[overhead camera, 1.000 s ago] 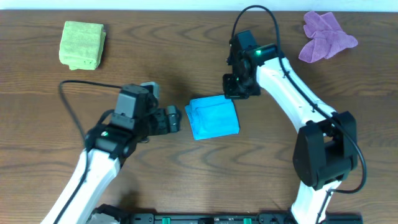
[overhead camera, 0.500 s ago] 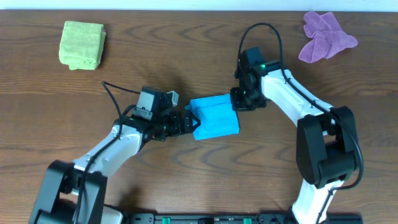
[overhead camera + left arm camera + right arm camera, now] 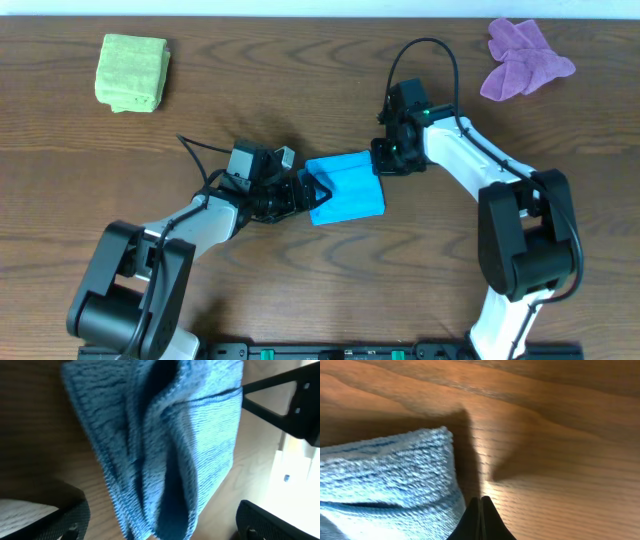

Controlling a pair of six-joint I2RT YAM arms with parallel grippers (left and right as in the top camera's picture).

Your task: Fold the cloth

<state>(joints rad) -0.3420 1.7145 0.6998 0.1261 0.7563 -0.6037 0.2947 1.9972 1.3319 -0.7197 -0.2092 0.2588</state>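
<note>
The blue cloth will be set folded on the green cloth, so my left gripper should next take hold of the blue cloth by its edge (image 3: pixel 162 519), with all layers together.
The blue cloth (image 3: pixel 345 187) lies folded in a small square at the table's middle. My left gripper (image 3: pixel 306 190) is open, and its jaws straddle the cloth's left edge. In the left wrist view the cloth (image 3: pixel 165 435) bunches in loose layers between my left gripper's (image 3: pixel 162 517) two black fingers (image 3: pixel 72 517). My right gripper (image 3: pixel 381 164) is shut and empty, low at the cloth's upper right corner. In the right wrist view its (image 3: pixel 481 504) closed tips rest on the wood right beside the cloth's edge (image 3: pixel 395 480).
A folded green cloth (image 3: pixel 132 72) lies at the back left. A crumpled purple cloth (image 3: pixel 525 57) lies at the back right. The right arm's black links (image 3: pixel 285 395) show behind the blue cloth in the left wrist view.
My left arm has reached right until its open jaws straddle the cloth's left edge, which has bunched up. My right gripper shifted slightly right and down to the cloth's upper right corner.
</note>
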